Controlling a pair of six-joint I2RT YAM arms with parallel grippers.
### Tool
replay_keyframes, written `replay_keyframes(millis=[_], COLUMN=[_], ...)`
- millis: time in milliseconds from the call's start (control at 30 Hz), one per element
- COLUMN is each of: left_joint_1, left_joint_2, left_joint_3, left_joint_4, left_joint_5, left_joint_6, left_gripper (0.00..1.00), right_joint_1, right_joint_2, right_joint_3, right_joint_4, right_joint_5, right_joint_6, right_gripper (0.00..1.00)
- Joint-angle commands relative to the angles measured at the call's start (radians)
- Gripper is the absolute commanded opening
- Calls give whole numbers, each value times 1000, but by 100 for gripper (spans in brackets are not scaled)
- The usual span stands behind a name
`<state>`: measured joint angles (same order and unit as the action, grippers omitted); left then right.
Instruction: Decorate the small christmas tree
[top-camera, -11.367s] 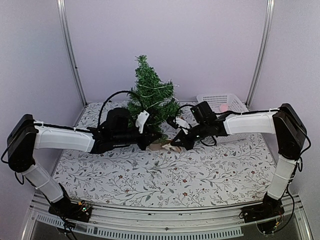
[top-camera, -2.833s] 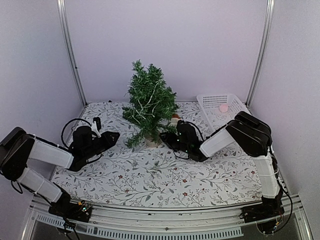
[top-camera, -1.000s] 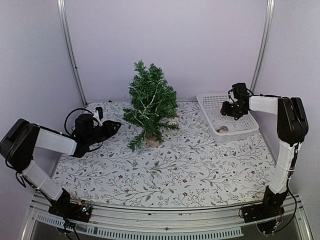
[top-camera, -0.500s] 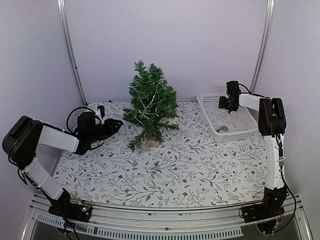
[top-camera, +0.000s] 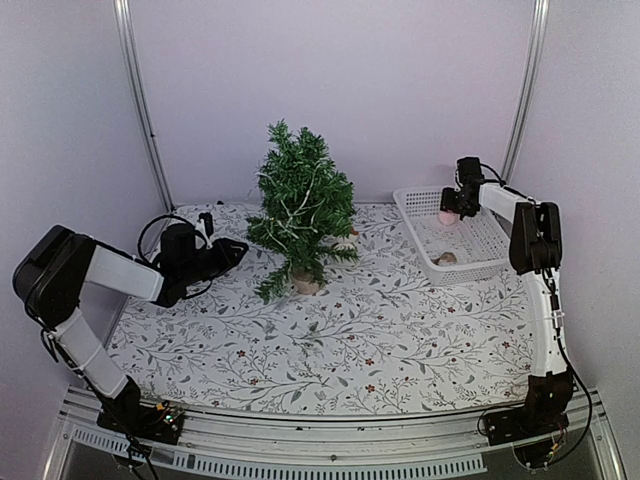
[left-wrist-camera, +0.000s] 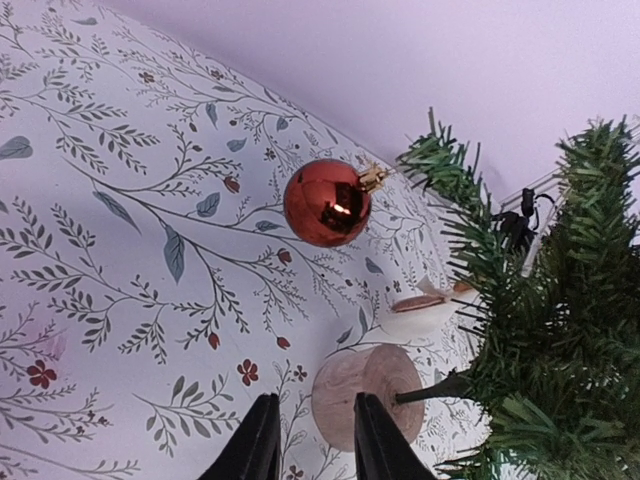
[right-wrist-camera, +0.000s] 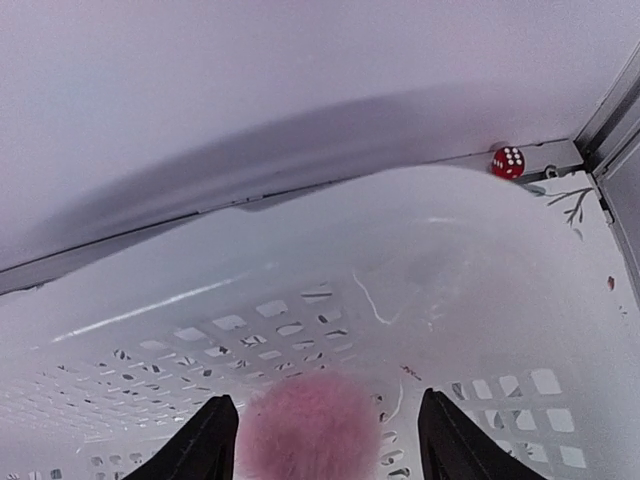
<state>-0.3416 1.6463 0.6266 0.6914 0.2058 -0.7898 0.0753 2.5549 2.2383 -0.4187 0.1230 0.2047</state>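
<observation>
The pink pom-pom is to decorate the small christmas tree (top-camera: 302, 205). My right gripper will grab it by its fluffy body (top-camera: 447, 216) next.
The small christmas tree (top-camera: 302, 205) stands upright at the back middle of the table on its pale wooden stump (left-wrist-camera: 365, 395), with a thin white string wound through its green branches (left-wrist-camera: 560, 330). My left gripper (top-camera: 235, 250) lies low to the left of the tree, pointing at the stump. Its jaws (left-wrist-camera: 312, 445) are slightly open, with nothing between them. A shiny red bauble (left-wrist-camera: 327, 202) hangs from a branch of the tree, and a pale ornament (left-wrist-camera: 420, 315) lies on the table beyond the stump. My right gripper (top-camera: 452, 208) hangs in the white basket (top-camera: 478, 272), open around a fluffy pink pom-pom (right-wrist-camera: 310, 430).
A small brown thing (top-camera: 448, 258) also lies in the basket, whose slotted wall (right-wrist-camera: 300, 300) fills the right wrist view. A red die (right-wrist-camera: 508, 162) sits behind it by the metal frame. Frame posts (top-camera: 140, 110) and the back wall close in the table.
My right gripper has swung right from the tree to the basket and come down astride the pink pom-pom. My left gripper has pulled well back from the tree.
</observation>
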Motion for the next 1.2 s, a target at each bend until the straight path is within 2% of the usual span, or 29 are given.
replay_keyframes(millis=[0, 100, 200, 400, 533, 667, 733, 1033, 1167], left_joint_1=[19, 26, 30, 43, 48, 47, 48, 55, 57], left_joint_2=[23, 32, 39, 30, 12, -25, -47, -198, -298], left_joint_3=[29, 34, 40, 42, 34, 15, 2, -31, -56], left_joint_4=[14, 16, 17, 12, 5, 0, -3, -123, -177], left_joint_5=[15, 24, 31, 41, 46, 51, 49, 55, 96], left_joint_6=[3, 4, 6, 17, 31, 46, 56, 165, 225], left_gripper=[28, 28, 28, 28, 27, 27, 27, 29, 34], right_joint_1=[-15, -24, -32, -36, -36, -35, -36, -12, 78], right_joint_2=[43, 57, 80, 72, -21, -205, -307, -657, -825], right_joint_3=[33, 54, 80, 57, -71, -304, -412, -785, -920], right_joint_4=[-81, -116, -139, -133, -79, 50, 103, 245, 239], right_joint_5=[-61, -82, -96, -130, -197, -283, -332, -643, -763], right_joint_6=[-14, -15, -7, -9, -25, -58, -75, -130, -275], right_gripper=[65, 63, 54, 23, 12, 3, 0, 0, 0])
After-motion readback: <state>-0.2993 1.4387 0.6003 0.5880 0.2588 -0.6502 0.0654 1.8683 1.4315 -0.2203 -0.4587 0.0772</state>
